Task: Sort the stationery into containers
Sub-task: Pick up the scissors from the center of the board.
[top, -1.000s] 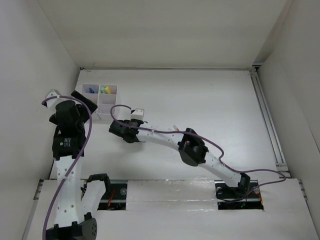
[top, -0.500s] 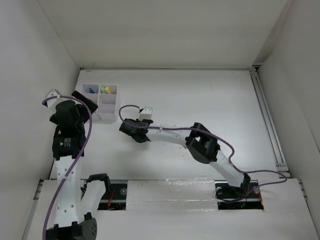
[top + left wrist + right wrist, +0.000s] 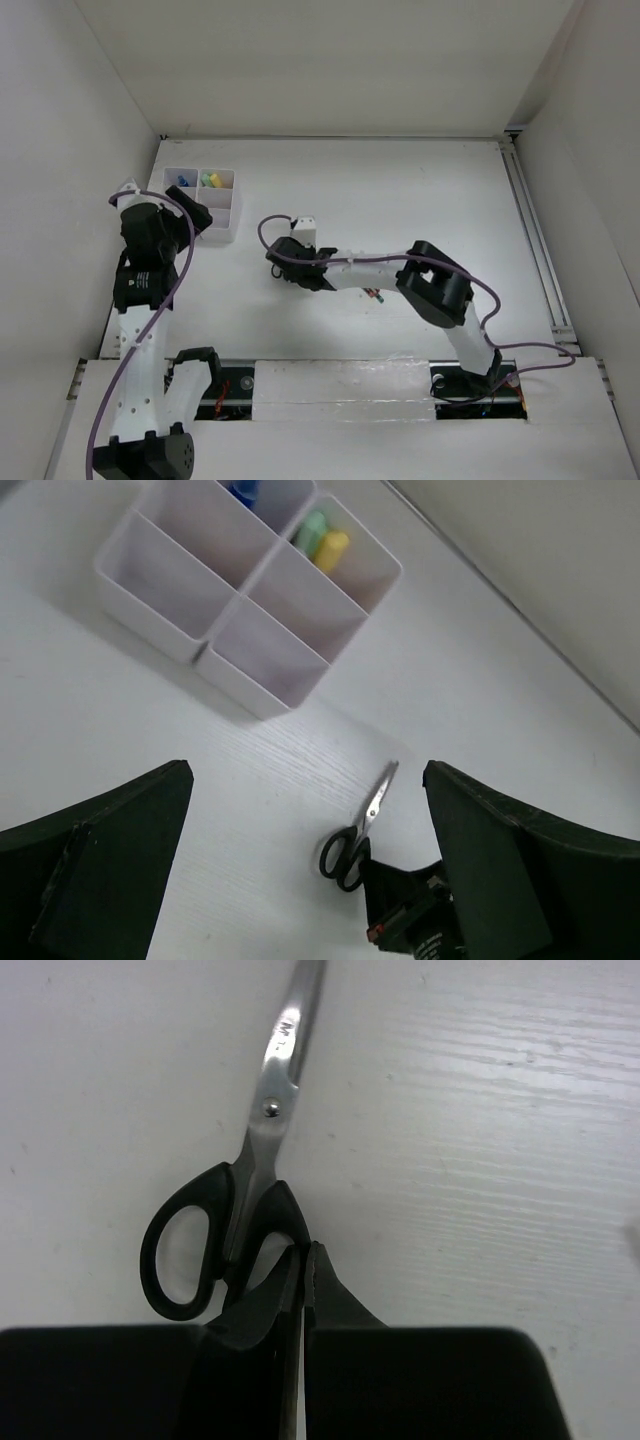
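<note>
The black handles are held by the robot's right gripper, so the robot's left hand should grab the scissors (image 3: pixel 360 820) by the metal blade (image 3: pixel 380 795) next.
Black-handled scissors (image 3: pixel 250 1190) show against the white table, blades pointing away from my right wrist. My right gripper (image 3: pixel 303 1253) is shut, its tips on the rim of the right handle loop, and holds the scissors by it. The left wrist view has the same scissors (image 3: pixel 360 820) in front of the white organizer box (image 3: pixel 215 645), which holds green and yellow highlighters (image 3: pixel 322 542) and a blue cap (image 3: pixel 245 490). My left gripper (image 3: pixel 310 865) hangs open above the table near the box. From above, a black handle loop of the scissors shows beside the right gripper (image 3: pixel 285 262).
The organizer box (image 3: pixel 222 232) stands at the back left of the table. A small red item (image 3: pixel 377 295) pokes out from under the right forearm. Side walls close the table in, with a rail (image 3: pixel 535 240) along the right edge.
My right gripper has closed and slid right and slightly nearer, away from the organizer box. The left arm has turned and shifted a little towards the box.
</note>
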Robot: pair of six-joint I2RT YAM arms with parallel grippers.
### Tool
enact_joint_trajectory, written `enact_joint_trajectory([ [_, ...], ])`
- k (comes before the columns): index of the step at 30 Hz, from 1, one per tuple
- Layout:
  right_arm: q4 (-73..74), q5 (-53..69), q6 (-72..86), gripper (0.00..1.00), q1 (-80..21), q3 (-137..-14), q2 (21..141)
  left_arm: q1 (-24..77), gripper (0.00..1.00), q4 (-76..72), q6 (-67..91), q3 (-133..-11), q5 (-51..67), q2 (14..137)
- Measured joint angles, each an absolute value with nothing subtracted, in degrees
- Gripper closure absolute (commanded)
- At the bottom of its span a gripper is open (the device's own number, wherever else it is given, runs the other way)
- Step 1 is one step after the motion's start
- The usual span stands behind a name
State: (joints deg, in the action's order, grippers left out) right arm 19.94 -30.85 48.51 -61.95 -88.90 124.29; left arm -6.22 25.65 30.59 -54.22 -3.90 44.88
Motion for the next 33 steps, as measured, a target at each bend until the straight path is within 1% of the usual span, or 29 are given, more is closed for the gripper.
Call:
enact_joint_trajectory([
  [3, 11.4, -29.8, 44.2, 1.00, -61.7, -77.2, 117.7, -6.2, 0.00, 23.9, 29.0, -51.1, 5.1, 45.6],
  [6, 7.0, -29.5, 40.1, 1.00, -61.5, -67.8, 111.7, -6.2, 0.00, 21.9, 27.6, -49.5, 15.6, 48.8],
  [8, 5.3, -29.4, 37.2, 1.00, -61.6, -64.0, 109.1, -6.2, 0.00, 19.9, 26.9, -47.9, 23.3, 51.7],
  [12, 4.2, -29.8, 31.6, 1.00, -62.3, -59.5, 105.1, -6.2, 0.00, 17.0, 26.3, -44.9, 34.9, 56.2],
  [17, 3.2, -30.0, 25.7, 1.00, -64.5, -59.3, 100.8, -5.1, 0.00, 15.1, 26.0, -43.8, 42.1, 57.9],
  [25, 1.8, -29.3, 19.8, 1.00, -67.6, -66.0, 99.0, -4.6, 0.00, 13.2, 25.9, -43.8, 45.7, 58.0],
  [31, 1.3, -27.5, 18.1, 1.00, -68.7, -68.4, 97.1, -4.6, 0.05, 12.3, 25.7, -43.7, 48.7, 58.0],
  [32, 1.3, -27.2, 17.9, 1.00, -68.7, -68.7, 96.7, -4.6, 0.09, 11.8, 25.6, -43.6, 49.7, 58.0],
  [33, 1.2, -26.9, 17.8, 1.00, -68.7, -69.1, 96.4, -4.6, 0.11, 11.6, 25.6, -43.5, 50.6, 58.1],
])
